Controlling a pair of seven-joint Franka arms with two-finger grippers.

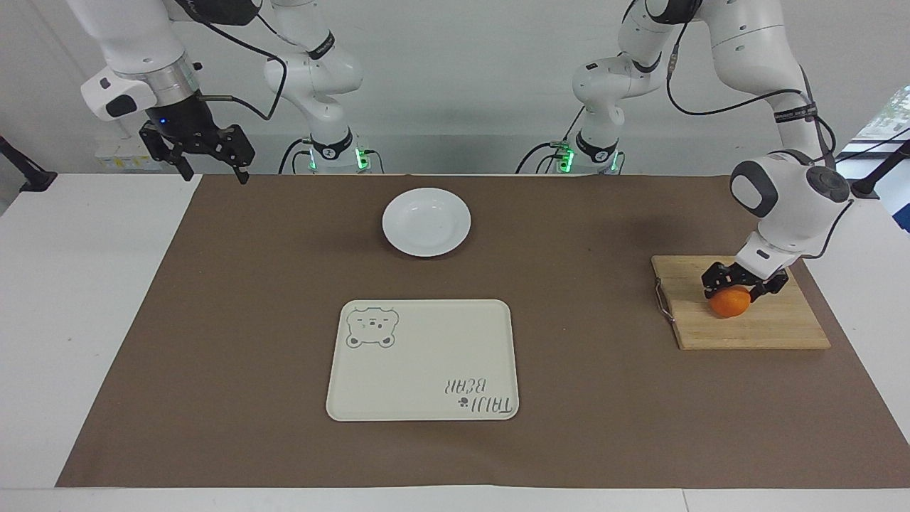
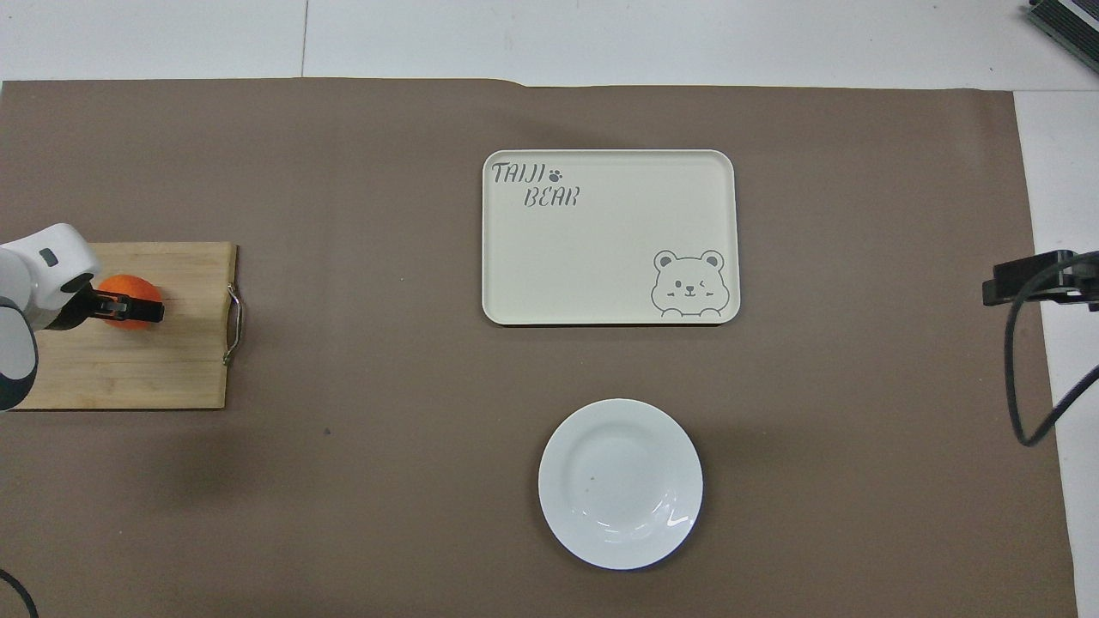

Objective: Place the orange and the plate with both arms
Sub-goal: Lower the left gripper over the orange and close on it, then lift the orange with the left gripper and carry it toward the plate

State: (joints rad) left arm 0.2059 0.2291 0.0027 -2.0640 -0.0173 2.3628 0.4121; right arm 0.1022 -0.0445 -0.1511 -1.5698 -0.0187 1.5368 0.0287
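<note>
My left gripper's fingers reach across the orange (image 1: 729,306), level with its far edge. My left gripper should close on the orange.
The orange (image 1: 729,306) lies on a wooden cutting board (image 1: 768,328) at the left arm's end of the table. My left gripper (image 1: 743,290) is open and low over the orange, with a finger on each side of its top. In the overhead view the gripper (image 2: 129,307) covers the middle of the orange (image 2: 127,284). The white plate (image 1: 426,222) sits empty on the brown mat near the robots, also in the overhead view (image 2: 620,483). My right gripper (image 1: 206,153) waits open, up in the air over the mat's corner at the right arm's end.
A cream tray with a bear drawing (image 1: 423,360) lies farther from the robots than the plate, also in the overhead view (image 2: 610,238). The cutting board (image 2: 129,369) has a metal handle (image 2: 233,324) on its side toward the table's middle. A brown mat (image 1: 569,441) covers the table.
</note>
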